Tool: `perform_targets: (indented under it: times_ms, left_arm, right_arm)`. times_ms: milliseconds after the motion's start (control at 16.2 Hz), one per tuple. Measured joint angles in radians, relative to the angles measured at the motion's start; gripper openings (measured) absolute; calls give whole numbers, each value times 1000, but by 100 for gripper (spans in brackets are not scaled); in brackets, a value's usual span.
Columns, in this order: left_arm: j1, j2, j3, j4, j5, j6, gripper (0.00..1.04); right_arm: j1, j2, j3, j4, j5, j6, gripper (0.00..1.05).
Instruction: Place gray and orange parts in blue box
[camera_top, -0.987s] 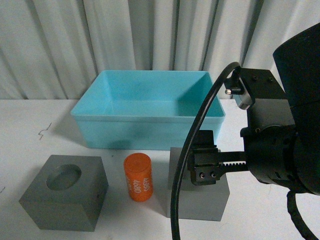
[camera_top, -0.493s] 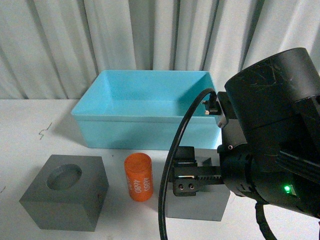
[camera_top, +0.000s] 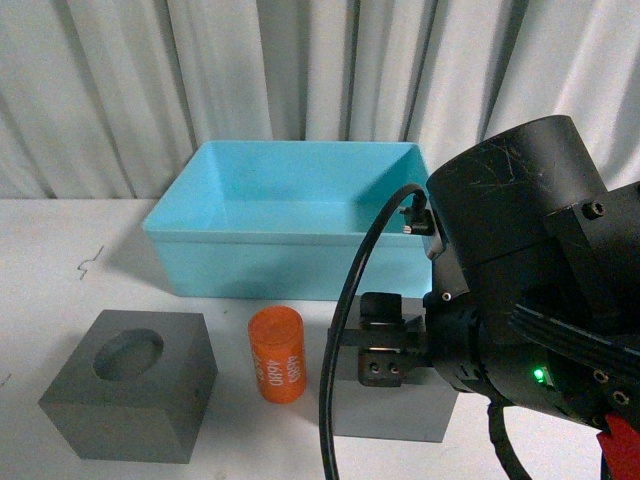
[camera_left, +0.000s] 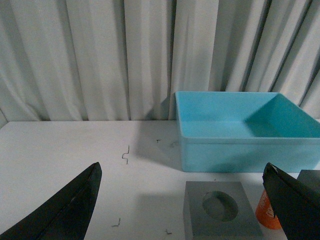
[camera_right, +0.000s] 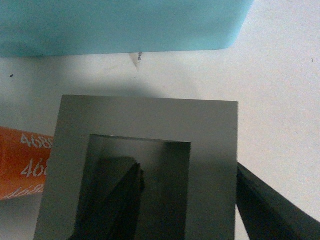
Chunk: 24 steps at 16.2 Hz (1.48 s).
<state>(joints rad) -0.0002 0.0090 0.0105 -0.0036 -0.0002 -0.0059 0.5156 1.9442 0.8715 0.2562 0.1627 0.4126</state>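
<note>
The gray cube needs to go in the blue box, so my right gripper will next grab it by a side of its rectangular hollow (camera_right: 211, 170).
The blue box (camera_top: 290, 265) stands at the back of the white table. In front of it stand a gray cube with a round recess (camera_top: 130, 385), the orange cylinder (camera_top: 277, 354) on its end, and a gray cube with a rectangular recess (camera_top: 395, 415). My right gripper (camera_right: 192, 200) is open and straddles one wall of that cube (camera_right: 210, 150). One finger (camera_right: 122, 200) sits inside the recess and the other (camera_right: 265, 207) outside. My left gripper (camera_left: 180, 207) is open and empty, held back from the round-recess cube (camera_left: 220, 212).
A pleated white curtain (camera_top: 300, 70) hangs close behind the box. The bulky right arm (camera_top: 530, 300) and its black cable (camera_top: 345, 330) hide most of the right cube and the box's right corner. Small dark marks (camera_left: 126, 152) dot the tabletop.
My right arm has swung left and lower over the rectangular-recess cube, and now fills more of the front view. The cubes, cylinder and box have stayed put.
</note>
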Motion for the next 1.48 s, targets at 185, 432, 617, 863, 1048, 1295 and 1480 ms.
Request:
perform_targets:
  times_ms: [185, 432, 617, 863, 1048, 1295, 1480]
  left_arm:
    - [0, 0, 0, 0, 0, 0, 98]
    - [0, 0, 0, 0, 0, 0, 98]
    - [0, 0, 0, 0, 0, 0, 98]
    - [0, 0, 0, 0, -1, 0, 98]
    - [0, 0, 0, 0, 0, 0, 98]
    - [0, 0, 0, 0, 0, 0, 98]
    - [0, 0, 0, 0, 0, 0, 98]
  right_arm:
    - [-68, -124, -127, 7, -27, -21, 19]
    - [-166, -397, -187, -48, -82, -88, 19]
    - [-293, -555, -25, 26, -113, -220, 19]
    - [-311, -272, 235, 185, -119, -378, 18]
    - [-269, -65, 407, 148, -122, -383, 18]
    - [-219, 155, 665, 45, -76, -333, 18]
    - [-201, 281, 780, -35, -37, -286, 18]
